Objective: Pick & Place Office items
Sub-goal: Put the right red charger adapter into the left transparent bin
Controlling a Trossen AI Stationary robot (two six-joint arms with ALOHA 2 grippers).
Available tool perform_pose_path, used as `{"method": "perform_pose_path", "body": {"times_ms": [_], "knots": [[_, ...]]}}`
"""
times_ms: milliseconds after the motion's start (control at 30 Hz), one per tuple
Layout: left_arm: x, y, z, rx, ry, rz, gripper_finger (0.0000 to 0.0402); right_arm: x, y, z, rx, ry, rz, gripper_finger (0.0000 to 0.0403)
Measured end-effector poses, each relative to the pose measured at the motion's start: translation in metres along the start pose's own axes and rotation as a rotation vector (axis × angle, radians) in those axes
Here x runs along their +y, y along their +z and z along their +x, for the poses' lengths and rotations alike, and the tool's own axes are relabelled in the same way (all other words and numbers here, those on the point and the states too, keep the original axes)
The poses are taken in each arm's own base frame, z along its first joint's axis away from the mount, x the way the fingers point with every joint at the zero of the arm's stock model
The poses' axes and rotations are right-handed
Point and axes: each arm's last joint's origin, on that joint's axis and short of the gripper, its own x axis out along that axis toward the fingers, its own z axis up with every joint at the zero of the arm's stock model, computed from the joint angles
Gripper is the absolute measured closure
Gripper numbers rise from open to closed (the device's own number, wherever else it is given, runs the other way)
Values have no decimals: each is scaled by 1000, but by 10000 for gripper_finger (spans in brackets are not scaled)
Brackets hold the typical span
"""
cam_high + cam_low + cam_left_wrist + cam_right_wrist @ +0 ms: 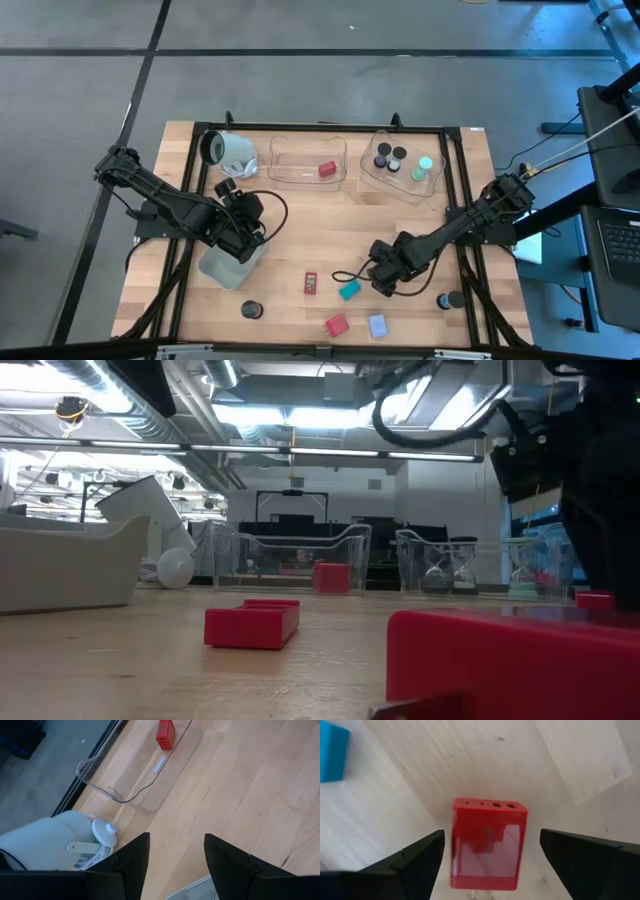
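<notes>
My right gripper closes now, since its fingers stand beside both sides of the red block (487,850) in the right wrist view.
My right gripper (491,857) points straight down near the table's front right (386,282), open. A red block (489,845) lies on the wood between its fingers, with a gap on each side. A teal piece (349,290) lies just to its left. A flat red piece (311,283), a second red block (336,324), a pale blue block (377,325) and two black cylinders (251,310) (452,299) lie loose at the front. My left gripper (175,865) hangs open and holds nothing above the grey-blue tray (230,266).
A clear tray (307,160) at the back holds one red block (326,169). A second clear tray (402,168) holds two black-capped sand timers and a mint-green one. A white cylinder (228,150) lies at the back left.
</notes>
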Motion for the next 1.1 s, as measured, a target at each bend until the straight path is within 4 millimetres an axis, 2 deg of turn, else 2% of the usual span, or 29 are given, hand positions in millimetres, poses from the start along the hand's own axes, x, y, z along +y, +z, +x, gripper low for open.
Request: {"method": "perform_pose_path", "body": {"times_ms": [233, 367, 533, 700, 833, 1100], "knots": [[0, 0, 0, 1, -1, 0, 217, -3, -2, 3, 8, -13, 0, 81], [0, 0, 0, 5, -3, 0, 217, -3, -2, 3, 11, -13, -15, 118], [0, 0, 0, 5, -4, 0, 217, -3, -2, 3, 12, -15, -15, 192], [-1, 1, 0, -7, -8, -10, 217, -2, 0, 1, -22, -28, -52, 195], [-4, 5, 1, -36, -36, -43, 217, 5, 9, -15, -130, -56, -144, 195], [-18, 29, 3, -174, -179, -109, 217, 26, 44, -72, -472, -172, -390, 195]]}}
